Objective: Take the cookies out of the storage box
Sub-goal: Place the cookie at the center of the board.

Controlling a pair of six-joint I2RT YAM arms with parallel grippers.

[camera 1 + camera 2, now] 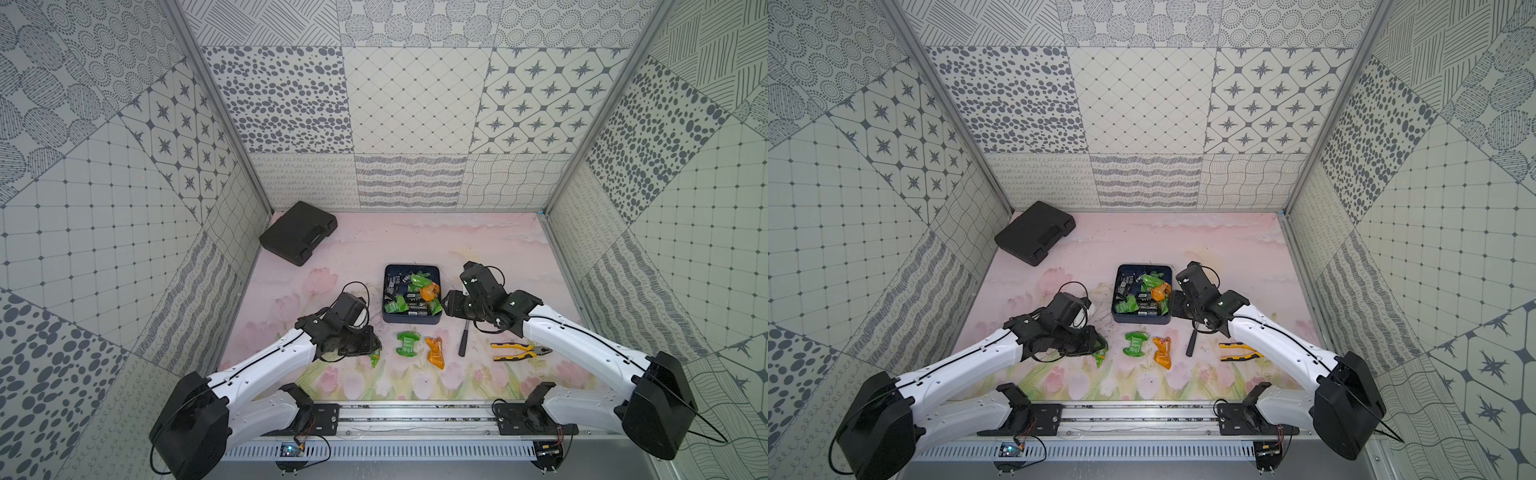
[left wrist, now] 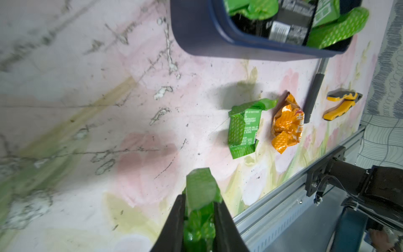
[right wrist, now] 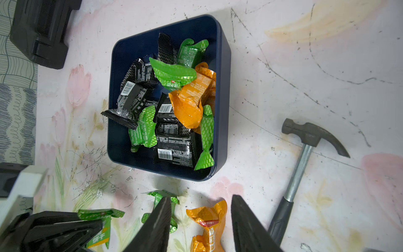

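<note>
I should wait to open my left gripper, as the green cookie is above empty table and would drop from too high now. I need to first lower it about 5 cm and move it about 1 cm outward, then let go.
The navy storage box (image 1: 411,321) (image 1: 1142,319) (image 3: 224,87) sits mid-table, its outer wall (image 2: 207,39) showing in the left wrist view. Several green, orange and black cookies (image 1: 415,291) (image 3: 174,109) are piled inside. A green cookie (image 1: 407,343) (image 2: 244,128) and an orange cookie (image 1: 435,352) (image 3: 207,222) lie on the table in front of the box. My left gripper (image 2: 199,203) (image 1: 373,352) is shut on another green cookie (image 2: 200,187), front left of the box. My right gripper (image 3: 200,197) (image 1: 451,305) hovers open and holds nothing beside the box's right wall.
A hammer (image 1: 463,340) (image 3: 301,163) lies right of the loose cookies, with yellow-black pliers (image 1: 519,351) (image 2: 340,107) further right. A black moulded case (image 1: 297,237) (image 3: 41,30) sits at the back left. The metal rail (image 1: 415,415) runs along the front edge.
</note>
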